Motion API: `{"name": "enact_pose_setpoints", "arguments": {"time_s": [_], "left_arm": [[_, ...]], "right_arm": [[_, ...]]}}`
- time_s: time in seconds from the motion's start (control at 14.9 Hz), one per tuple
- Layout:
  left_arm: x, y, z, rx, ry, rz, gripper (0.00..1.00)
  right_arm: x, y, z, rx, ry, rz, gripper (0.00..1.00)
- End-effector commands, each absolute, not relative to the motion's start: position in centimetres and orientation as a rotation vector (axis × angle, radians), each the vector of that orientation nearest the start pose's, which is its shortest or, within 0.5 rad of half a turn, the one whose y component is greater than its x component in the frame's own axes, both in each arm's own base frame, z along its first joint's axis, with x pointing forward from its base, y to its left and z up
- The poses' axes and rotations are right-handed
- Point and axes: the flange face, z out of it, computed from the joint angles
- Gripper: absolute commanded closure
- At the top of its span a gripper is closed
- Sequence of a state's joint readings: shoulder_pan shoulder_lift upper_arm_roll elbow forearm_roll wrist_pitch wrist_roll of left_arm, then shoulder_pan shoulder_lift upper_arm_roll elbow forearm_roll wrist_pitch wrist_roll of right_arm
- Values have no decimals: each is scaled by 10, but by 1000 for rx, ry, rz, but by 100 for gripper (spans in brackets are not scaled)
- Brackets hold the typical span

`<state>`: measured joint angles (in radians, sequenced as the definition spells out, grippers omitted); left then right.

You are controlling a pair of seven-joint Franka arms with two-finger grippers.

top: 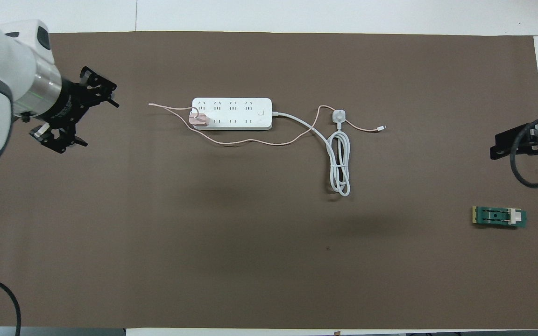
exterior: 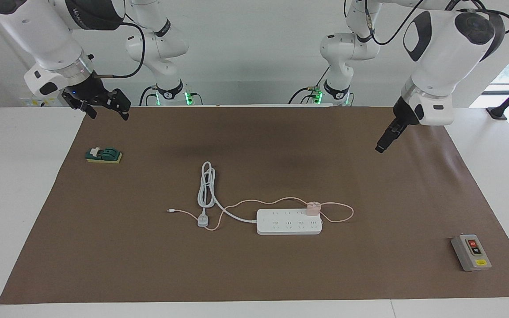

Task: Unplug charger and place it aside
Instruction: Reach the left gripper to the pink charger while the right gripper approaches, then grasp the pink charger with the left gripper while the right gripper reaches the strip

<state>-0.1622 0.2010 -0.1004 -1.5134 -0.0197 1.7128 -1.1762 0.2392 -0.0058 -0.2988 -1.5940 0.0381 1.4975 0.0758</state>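
I should next grab the charger with my left gripper by its pale-pink cube body [top: 198, 119], so that I can unplug it from the white power strip [top: 231, 113].
The charger [exterior: 313, 208], a small pale-pink cube, is plugged into the white power strip [exterior: 289, 221] at the strip's end toward the left arm. It also shows in the overhead view [top: 199, 120], on the strip [top: 231, 113]. Its thin pink cable [exterior: 276, 202] loops over the mat and ends beside a white plug. My left gripper [top: 92, 116] is open and empty in the air over the mat, off the strip's charger end; it also shows in the facing view [exterior: 385, 142]. My right gripper [exterior: 108, 112] is open and empty over the mat's edge at the right arm's end.
A white plug with a thick coiled cord [exterior: 206, 190] lies beside the strip toward the right arm's end. A green switch block [exterior: 104, 155] sits under the right gripper's area. A grey button box [exterior: 471, 251] stands at the left arm's end. A brown mat [exterior: 148, 265] covers the table.
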Motion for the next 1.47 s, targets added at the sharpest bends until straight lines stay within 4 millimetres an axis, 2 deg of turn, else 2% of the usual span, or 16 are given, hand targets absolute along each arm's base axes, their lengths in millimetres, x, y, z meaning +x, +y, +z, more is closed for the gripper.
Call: {"name": "enact_pose_setpoints", "arguments": {"time_s": [0.0, 0.13, 0.2, 0.27, 0.33, 0.4, 0.47, 0.54, 0.74, 0.8, 0.94, 1.0, 1.14, 1.27, 1.34, 1.41], "left_arm": [[627, -193, 511, -2710, -1722, -30, 0], [642, -201, 479, -2598, -1910, -29, 0], [643, -212, 462, -2543, -1961, -1, 0], [647, -217, 446, -2452, -2051, 18, 0], [652, -219, 434, -2416, -2104, 16, 0], [653, -230, 418, -2399, -2115, 18, 0], [649, -244, 411, -2400, -2095, 8, 0], [649, -250, 397, -2372, -2096, 7, 0], [654, -269, 381, -2324, -2170, 3, 0], [655, -279, 377, -2326, -2170, 2, 0], [656, -288, 369, -2321, -2168, 10, 0], [656, -290, 366, -2323, -2164, 13, 0], [657, -290, 361, -2323, -2160, 14, 0], [658, -293, 357, -2346, -2166, -8, 0], [659, -293, 355, -2359, -2165, -32, 0], [656, -292, 351, -2356, -2150, -45, 0]], "right_arm": [[542, -25, 608, -3066, 294, 96, 0], [545, -4, 607, -3036, 562, 87, 0], [547, 2, 604, -3004, 718, 97, 0], [552, 19, 597, -2961, 885, 109, 0], [560, 32, 586, -2879, 1048, 149, 0], [567, 42, 574, -2798, 1170, 202, 0], [575, 47, 562, -2747, 1259, 246, 0], [582, 53, 551, -2696, 1329, 261, 0], [602, 90, 520, -2551, 1457, 316, 0], [607, 112, 507, -2523, 1487, 316, 0], [618, 142, 484, -2409, 1623, 332, 0], [622, 152, 478, -2348, 1656, 329, 0], [629, 158, 465, -2313, 1685, 350, 0], [643, 165, 440, -2270, 1745, 402, 0], [649, 172, 437, -2284, 1740, 401, 0], [654, 188, 430, -2303, 1744, 415, 0]]}}
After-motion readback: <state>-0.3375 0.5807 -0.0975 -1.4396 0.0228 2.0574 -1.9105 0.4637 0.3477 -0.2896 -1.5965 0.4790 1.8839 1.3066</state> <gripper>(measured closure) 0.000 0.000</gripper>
